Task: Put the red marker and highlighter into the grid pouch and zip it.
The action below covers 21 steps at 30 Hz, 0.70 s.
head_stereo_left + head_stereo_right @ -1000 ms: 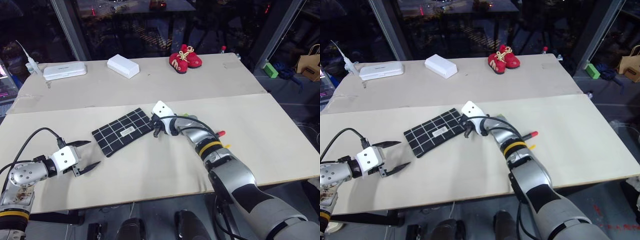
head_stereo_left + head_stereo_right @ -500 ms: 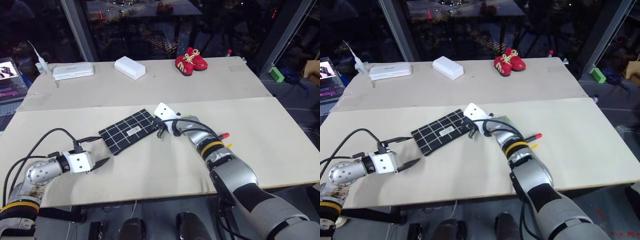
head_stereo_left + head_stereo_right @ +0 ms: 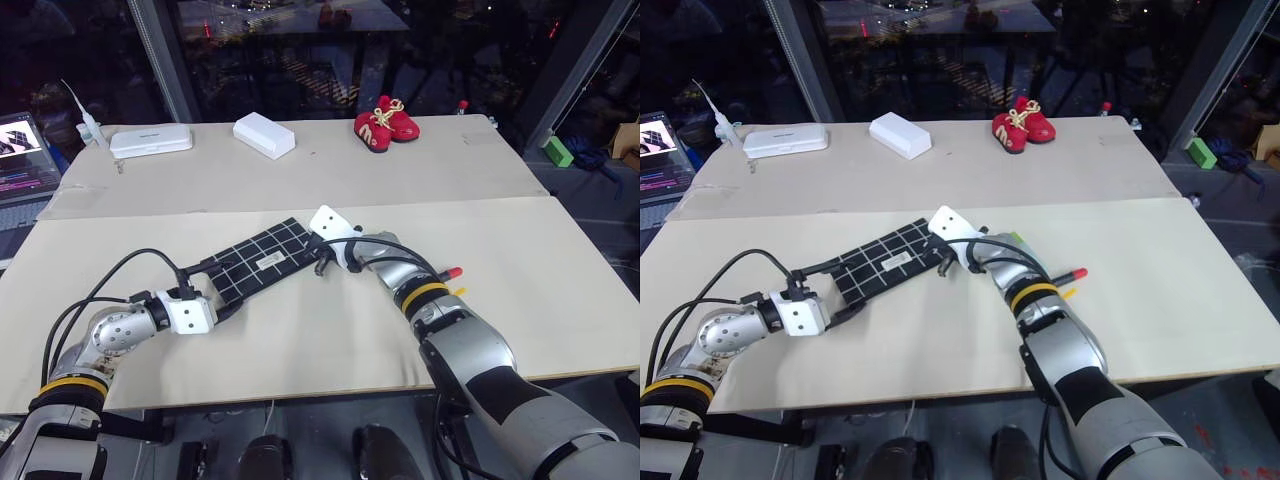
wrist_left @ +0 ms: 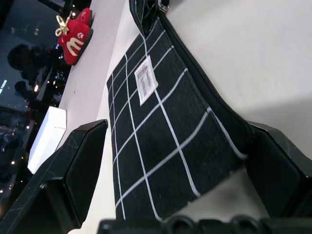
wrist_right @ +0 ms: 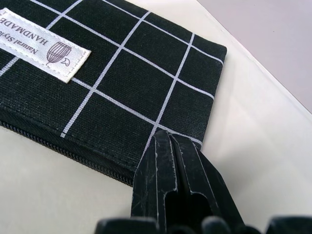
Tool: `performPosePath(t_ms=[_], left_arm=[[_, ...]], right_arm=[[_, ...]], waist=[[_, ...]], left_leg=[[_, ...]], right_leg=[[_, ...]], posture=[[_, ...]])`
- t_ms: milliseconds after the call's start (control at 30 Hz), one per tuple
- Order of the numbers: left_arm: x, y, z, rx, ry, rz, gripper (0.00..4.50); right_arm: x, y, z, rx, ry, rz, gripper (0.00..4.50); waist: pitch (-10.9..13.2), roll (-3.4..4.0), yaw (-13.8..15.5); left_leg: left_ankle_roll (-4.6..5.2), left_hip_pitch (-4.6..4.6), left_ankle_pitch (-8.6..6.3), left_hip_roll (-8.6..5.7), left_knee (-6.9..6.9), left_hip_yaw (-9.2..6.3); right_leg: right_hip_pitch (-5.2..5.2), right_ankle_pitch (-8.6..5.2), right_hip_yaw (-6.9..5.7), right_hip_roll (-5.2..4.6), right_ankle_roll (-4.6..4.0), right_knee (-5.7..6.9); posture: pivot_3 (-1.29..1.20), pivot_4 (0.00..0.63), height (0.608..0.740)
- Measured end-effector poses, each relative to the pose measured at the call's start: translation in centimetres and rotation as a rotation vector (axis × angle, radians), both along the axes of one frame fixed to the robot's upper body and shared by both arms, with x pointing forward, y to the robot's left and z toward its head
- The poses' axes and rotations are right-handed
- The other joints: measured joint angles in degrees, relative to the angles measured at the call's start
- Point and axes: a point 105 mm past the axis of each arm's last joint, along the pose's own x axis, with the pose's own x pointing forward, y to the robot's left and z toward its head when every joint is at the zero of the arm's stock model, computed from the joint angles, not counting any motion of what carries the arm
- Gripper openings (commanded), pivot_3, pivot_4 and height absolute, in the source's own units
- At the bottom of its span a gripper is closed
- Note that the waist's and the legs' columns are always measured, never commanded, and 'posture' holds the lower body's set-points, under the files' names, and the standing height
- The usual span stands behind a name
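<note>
The grid pouch's zipper [image 4: 204, 80] needs to stay free to open, so my left gripper should next grab the pouch by its short end [image 4: 181, 196] opposite the pull.
The grid pouch [image 3: 258, 263] lies flat near the table's middle, black with white lines and a small white label [image 4: 146, 84]. My left gripper [image 3: 222, 286] is open, and its two fingers straddle the pouch's near left end [image 4: 165, 161] without closing on it. My right gripper [image 3: 320, 263] is shut, its tips at the pouch's right corner by the zipper edge [image 5: 73, 155]; what they pinch is hidden. The red marker [image 3: 447, 272] shows just its tip behind my right forearm. A light-green bit of the highlighter [image 3: 1013, 238] peeks out beside that arm.
Two white boxes [image 3: 150, 141] [image 3: 264, 134] and red baby shoes [image 3: 386, 119] stand along the table's far side. A laptop [image 3: 24, 143] sits at the far left, a green block [image 3: 553, 150] off the table to the right. The small yellow thing [image 3: 455, 292] by the marker is the loose end of my right arm's yellow band.
My left gripper has moved right and forward to the pouch's left end and rolled, so its open fingers now straddle it. The right arm has stayed put.
</note>
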Motion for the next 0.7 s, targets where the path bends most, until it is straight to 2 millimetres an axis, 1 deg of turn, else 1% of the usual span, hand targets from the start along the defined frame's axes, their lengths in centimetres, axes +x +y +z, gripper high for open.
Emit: performPosePath(t_ms=[67, 133, 167, 200, 267, 300, 333, 367, 400, 433, 500, 533, 700], left_arm=[[0.1, -0.2, 0.0, 0.001, -0.001, -0.005, 4.5], [0.1, -0.3, 0.0, -0.001, -0.002, -0.009, 3.98], [0.0, -0.3, 0.0, -0.001, 0.003, -0.012, 3.86], [0.0, -0.5, -0.2, -0.001, 0.012, -0.02, 3.4], [-0.2, -0.8, -0.4, 0.003, 0.027, -0.037, 2.75], [-0.4, -1.1, -0.6, 0.008, 0.044, -0.057, 2.29], [-0.7, -1.4, -0.8, 0.009, 0.059, -0.073, 1.99], [-0.8, -1.6, -0.9, 0.01, 0.072, -0.086, 1.57], [-0.9, -1.8, -0.8, 0.006, 0.072, -0.096, 1.3], [-1.0, -2.0, -0.6, 0.003, 0.073, -0.104, 0.84], [-0.9, -2.1, -0.2, -0.01, 0.073, -0.105, 0.25], [-0.8, -2.2, 0.0, -0.016, 0.075, -0.103, 0.04], [-0.8, -2.0, -0.1, -0.046, 0.11, -0.08, 0.04]], right_arm=[[0.0, 0.0, 0.0, 0.0, 0.0, 0.0, 0.05], [0.0, 0.0, 0.0, 0.0, 0.0, 0.0, 0.0], [0.0, 0.0, 0.0, 0.0, 0.0, 0.0, 0.0], [0.0, 0.0, 0.0, 0.0, 0.0, 0.0, 0.0], [0.0, 0.0, 0.0, 0.0, 0.0, 0.0, 0.0], [0.0, 0.0, 0.0, 0.001, 0.001, 0.0, 0.0], [0.0, 0.0, 0.0, 0.002, 0.001, 0.0, 0.0], [0.0, 0.0, 0.0, 0.004, 0.002, 0.0, 0.0], [0.0, 0.0, 0.1, 0.006, 0.002, 0.0, 0.0], [0.0, 0.0, 0.1, 0.006, 0.002, 0.0, 0.0], [0.0, 0.0, 0.1, 0.007, 0.002, 0.0, 0.0], [0.0, 0.0, 0.1, 0.007, 0.002, 0.0, 0.0], [0.0, 0.0, 0.1, 0.008, 0.004, 0.003, 0.0]], waist=[[0.0, 0.0, -0.02], [0.0, 0.0, -0.04], [0.0, 0.0, -0.05], [0.0, 0.0, -0.05], [0.0, 0.0, -0.07], [0.0, 0.0, -0.1], [0.0, 0.0, -0.15], [0.0, 0.0, -0.18], [0.0, 0.0, -0.21], [0.0, 0.0, -0.21], [0.0, 0.0, -0.24], [0.0, 0.0, -0.26], [0.0, 0.0, -0.38]], left_leg=[[0.0, 0.0, 0.0, 0.0, 0.0, -0.01], [0.01, -0.01, -0.01, 0.01, 0.0, -0.02], [0.01, -0.01, -0.01, 0.01, 0.0, -0.02], [0.01, -0.02, -0.01, 0.01, 0.0, -0.02], [0.01, -0.04, -0.01, 0.02, 0.0, -0.02], [0.02, -0.06, -0.01, 0.02, 0.0, -0.02], [0.02, -0.09, -0.01, 0.02, 0.0, -0.02], [0.02, -0.13, -0.01, 0.04, 0.0, -0.03], [0.02, -0.17, -0.01, 0.04, 0.0, -0.03], [0.02, -0.17, -0.01, 0.04, 0.0, -0.04], [0.02, -0.19, -0.01, 0.04, 0.0, -0.05], [0.02, -0.19, -0.01, 0.04, 0.0, -0.06], [0.04, -0.22, -0.02, 0.04, 0.0, -0.1]], right_leg=[[0.0, 0.0, 0.0, 0.0, 0.0, 0.0], [-0.01, 0.0, 0.0, 0.0, 0.0, -0.01], [-0.01, 0.0, -0.01, 0.0, 0.0, -0.02], [-0.01, 0.0, -0.01, 0.0, 0.0, -0.03], [-0.02, 0.0, -0.02, 0.0, 0.0, -0.04], [-0.03, 0.0, -0.02, 0.01, 0.0, -0.04], [-0.05, 0.0, -0.02, 0.01, 0.0, -0.05], [-0.09, 0.0, -0.02, 0.02, 0.0, -0.05], [-0.12, 0.0, -0.04, 0.02, 0.0, -0.05], [-0.12, 0.0, -0.05, 0.02, 0.0, -0.05], [-0.13, 0.0, -0.05, 0.03, 0.0, -0.05], [-0.13, 0.0, -0.05, 0.02, 0.0, -0.06], [-0.14, 0.0, -0.05, 0.03, 0.0, -0.1]], posture=[[0.0, 0.15, 0.74], [0.0, 0.15, 0.74], [0.0, 0.15, 0.74], [0.0, 0.15, 0.74], [0.0, 0.15, 0.74], [0.0, 0.15, 0.74], [0.0, 0.15, 0.74], [0.0, 0.15, 0.74], [0.0, 0.15, 0.74], [0.0, 0.15, 0.74], [0.0, 0.15, 0.74], [0.0, 0.15, 0.74], [0.0, 0.15, 0.74]])
